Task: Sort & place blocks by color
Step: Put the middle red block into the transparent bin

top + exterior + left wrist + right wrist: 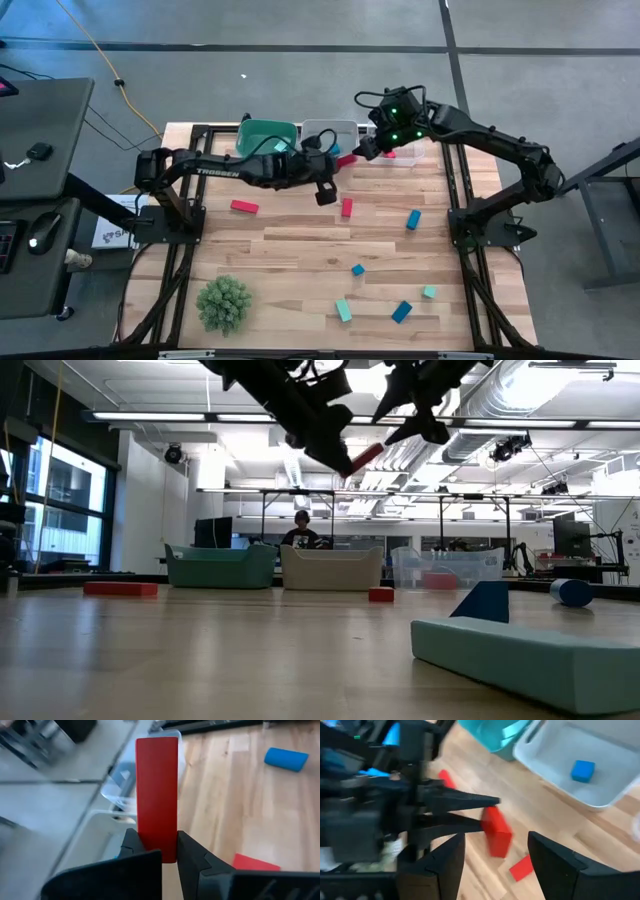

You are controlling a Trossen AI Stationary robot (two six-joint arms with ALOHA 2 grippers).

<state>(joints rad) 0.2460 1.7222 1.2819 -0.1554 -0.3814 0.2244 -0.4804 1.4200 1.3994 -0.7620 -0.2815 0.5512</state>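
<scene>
My right gripper grabs the red bar block by its loose end [350,158] next, to drop it into the clear bin [402,153] with its color.
My left gripper [338,165] hangs above the table's far middle, shut on a red bar block [156,790], just in front of the white bin [328,130]. The bar also shows in the low view [366,457] and in the right wrist view [496,834]. My right gripper [495,870] stands open beside it, a little to the right [363,150], with nothing between its fingers. A teal bin [265,135] and a clear bin [402,153] flank the white one. Loose red [244,207], blue [413,219] and teal [343,310] blocks lie flat on the table. My left gripper pinches the red bar's near end [157,849] between its two fingers [131,846], one on each long side. The fingers come from the table's left, slanting downward. The bar sticks out from the fingertips crosswise to the fingers, lifted clear of the table.
The white bin holds a blue block [582,770]; the clear bin holds a red one [437,579]. A green spiky ball [223,303] sits at the near left. Another red block [347,207] lies below the grippers. Black frame rails [180,260] run along both table sides.
</scene>
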